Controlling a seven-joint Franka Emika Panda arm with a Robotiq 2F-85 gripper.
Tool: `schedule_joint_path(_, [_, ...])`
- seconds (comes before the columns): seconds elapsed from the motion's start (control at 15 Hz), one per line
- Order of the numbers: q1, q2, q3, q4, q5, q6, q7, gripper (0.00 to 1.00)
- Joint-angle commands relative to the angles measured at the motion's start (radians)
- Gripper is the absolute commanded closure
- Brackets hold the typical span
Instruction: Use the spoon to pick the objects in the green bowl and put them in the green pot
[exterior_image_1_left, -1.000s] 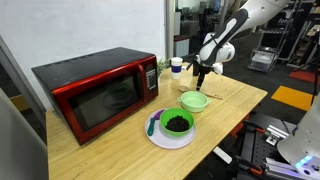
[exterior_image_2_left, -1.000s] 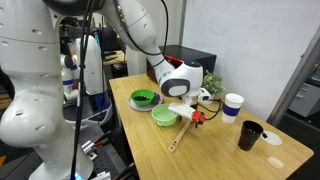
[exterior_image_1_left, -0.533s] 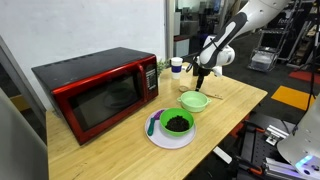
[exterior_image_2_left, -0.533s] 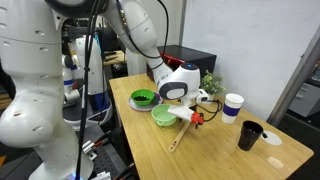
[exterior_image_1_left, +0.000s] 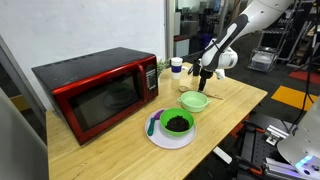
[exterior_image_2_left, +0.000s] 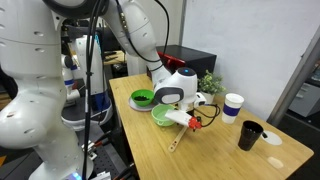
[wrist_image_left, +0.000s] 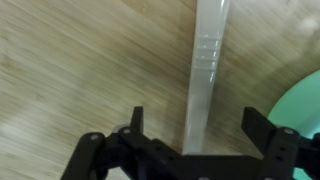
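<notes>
My gripper grabs the spoon (exterior_image_2_left: 179, 136) by its long white handle next, so its head stays free to scoop objects from the green bowl.
The pale wooden spoon (wrist_image_left: 207, 60) lies flat on the wooden table; its long handle runs between my open gripper's (wrist_image_left: 196, 120) two fingers, and the fingers do not touch it. In an exterior view the spoon (exterior_image_2_left: 179, 136) lies beside the lime green bowl (exterior_image_2_left: 163, 117), with the gripper (exterior_image_2_left: 196, 117) just above its handle. The green bowl (exterior_image_1_left: 193, 101) sits below the gripper (exterior_image_1_left: 203, 73), and its rim shows in the wrist view (wrist_image_left: 305, 100). The darker green pot (exterior_image_1_left: 177, 123) stands on a white plate; it also shows in the second exterior view (exterior_image_2_left: 144, 98). Nothing lies in the pale green bowl beside the spoon.
A red microwave (exterior_image_1_left: 98, 90) stands at the table's back. A teal green utensil (exterior_image_1_left: 151, 127) with a purple head lies on the white plate (exterior_image_1_left: 170, 140). A white cup (exterior_image_2_left: 233, 104), a black cup (exterior_image_2_left: 249, 135) and a small plant (exterior_image_2_left: 210, 82) stand beyond the spoon.
The gripper has shifted slightly over the spoon handle and stays open. The spoon, bowl and pot have not moved.
</notes>
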Motion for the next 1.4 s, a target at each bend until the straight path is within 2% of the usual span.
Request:
schedule_joint_path(0.0, [-0.061,-0.012,0.05,-0.029,0.081,0.023,-0.11,0.0])
schedule_joint_path(0.33, [-0.084,-0.009,0.059,-0.026,0.135,0.021,-0.173,0.0])
schedule_joint_path(1.0, [-0.062,-0.007,0.058,-0.044,0.119,0.038,-0.166,0.0])
schedule_joint_path(1.07, [-0.062,-0.007,0.061,-0.045,0.118,0.04,-0.167,0.03])
schedule_joint_path(1.13, [-0.061,-0.006,0.061,-0.047,0.115,0.046,-0.164,0.27])
schedule_joint_path(1.2, [-0.062,-0.006,0.063,-0.048,0.118,0.05,-0.165,0.27])
schedule_joint_path(1.33, [-0.062,-0.007,0.065,-0.05,0.117,0.059,-0.164,0.38])
